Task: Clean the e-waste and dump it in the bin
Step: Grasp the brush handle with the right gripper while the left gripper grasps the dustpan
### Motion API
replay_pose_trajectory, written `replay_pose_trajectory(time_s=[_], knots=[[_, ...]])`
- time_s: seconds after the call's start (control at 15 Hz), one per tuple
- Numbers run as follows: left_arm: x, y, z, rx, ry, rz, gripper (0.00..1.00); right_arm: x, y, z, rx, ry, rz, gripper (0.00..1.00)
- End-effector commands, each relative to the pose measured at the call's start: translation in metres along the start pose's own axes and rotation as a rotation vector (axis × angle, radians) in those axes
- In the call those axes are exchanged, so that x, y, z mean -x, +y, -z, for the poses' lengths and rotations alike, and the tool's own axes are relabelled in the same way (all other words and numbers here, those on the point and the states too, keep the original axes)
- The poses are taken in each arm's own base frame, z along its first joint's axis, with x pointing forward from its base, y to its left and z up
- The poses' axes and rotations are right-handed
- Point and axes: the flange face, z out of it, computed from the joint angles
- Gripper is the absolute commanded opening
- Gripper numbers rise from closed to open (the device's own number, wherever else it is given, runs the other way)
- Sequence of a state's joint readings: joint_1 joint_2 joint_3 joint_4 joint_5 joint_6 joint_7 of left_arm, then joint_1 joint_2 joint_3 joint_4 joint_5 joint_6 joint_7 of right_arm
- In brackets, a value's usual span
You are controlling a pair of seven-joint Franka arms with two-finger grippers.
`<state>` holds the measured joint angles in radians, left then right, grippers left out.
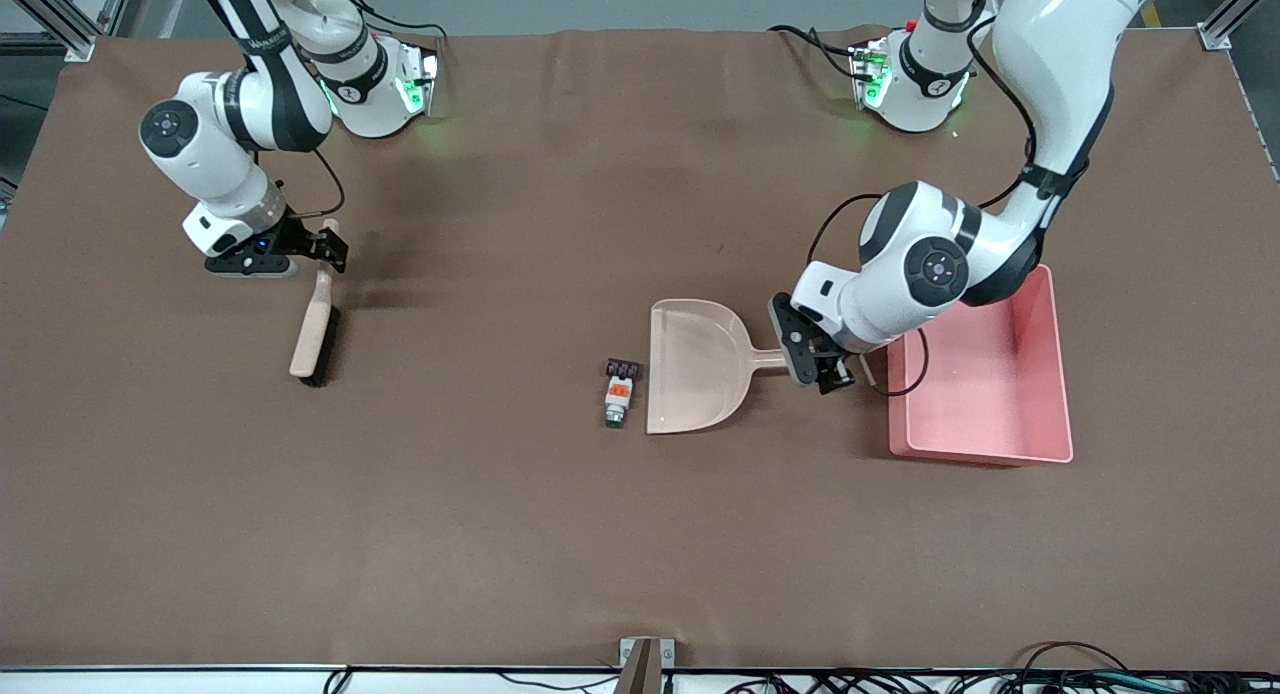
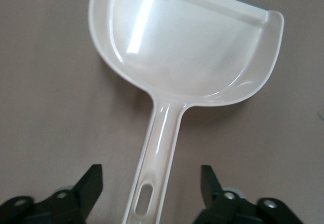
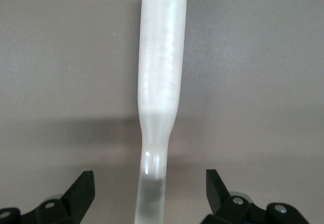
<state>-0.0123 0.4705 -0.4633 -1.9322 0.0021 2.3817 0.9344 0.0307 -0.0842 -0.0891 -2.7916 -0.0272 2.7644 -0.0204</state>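
I need to sweep the e-waste (image 1: 619, 392) into the dustpan, so next I need to grab the brush with my right gripper by the narrow part of its handle (image 1: 324, 272).
The e-waste lies on the table just by the dustpan's open mouth: a small black block (image 1: 623, 367) and a white cylinder with orange label and green tip (image 1: 619, 398). The beige dustpan (image 1: 695, 364) lies flat with its handle pointing toward the pink bin (image 1: 1058, 374). My left gripper (image 1: 800, 354) is open, its fingers either side of the handle's end without touching it; the left wrist view shows the pan (image 2: 187, 46) and my left gripper (image 2: 152, 191). My right gripper (image 1: 330, 249) is open astride the brush (image 1: 314, 334) handle, which the right wrist view shows (image 3: 159, 82) between my right gripper's (image 3: 150, 191) fingers.
The bin stands at the left arm's end of the table, partly under the left arm's wrist. The brush lies at the right arm's end, bristles toward the dustpan. Brown cloth covers the table.
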Motion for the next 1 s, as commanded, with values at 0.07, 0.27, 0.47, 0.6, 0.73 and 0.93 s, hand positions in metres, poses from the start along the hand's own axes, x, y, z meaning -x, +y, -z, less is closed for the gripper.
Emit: replay_pose_trajectory(time_s=[0.07, 0.27, 0.47, 0.6, 0.73, 0.93], knots=[[-0.010, -0.004, -0.016, -0.043, 0.002, -0.153, 0.80, 0.015, -0.002, -0.017, -0.001, 0.008, -0.004, 0.77], [-0.012, -0.003, -0.028, -0.067, -0.016, -0.203, 0.76, 0.016, -0.003, -0.020, 0.000, 0.000, -0.004, 0.65], [-0.020, 0.002, -0.038, -0.077, -0.011, -0.234, 0.70, 0.015, -0.003, -0.021, 0.000, -0.002, -0.010, 0.55], [-0.022, 0.003, -0.038, -0.078, -0.010, -0.241, 0.69, 0.016, -0.003, -0.021, 0.000, -0.003, -0.011, 0.49], [-0.028, 0.008, -0.040, -0.075, -0.011, -0.268, 0.63, 0.016, -0.004, -0.021, -0.001, -0.003, -0.011, 0.40], [-0.028, 0.009, -0.044, -0.067, -0.012, -0.284, 0.57, 0.016, -0.003, -0.021, -0.001, -0.005, -0.016, 0.26]])
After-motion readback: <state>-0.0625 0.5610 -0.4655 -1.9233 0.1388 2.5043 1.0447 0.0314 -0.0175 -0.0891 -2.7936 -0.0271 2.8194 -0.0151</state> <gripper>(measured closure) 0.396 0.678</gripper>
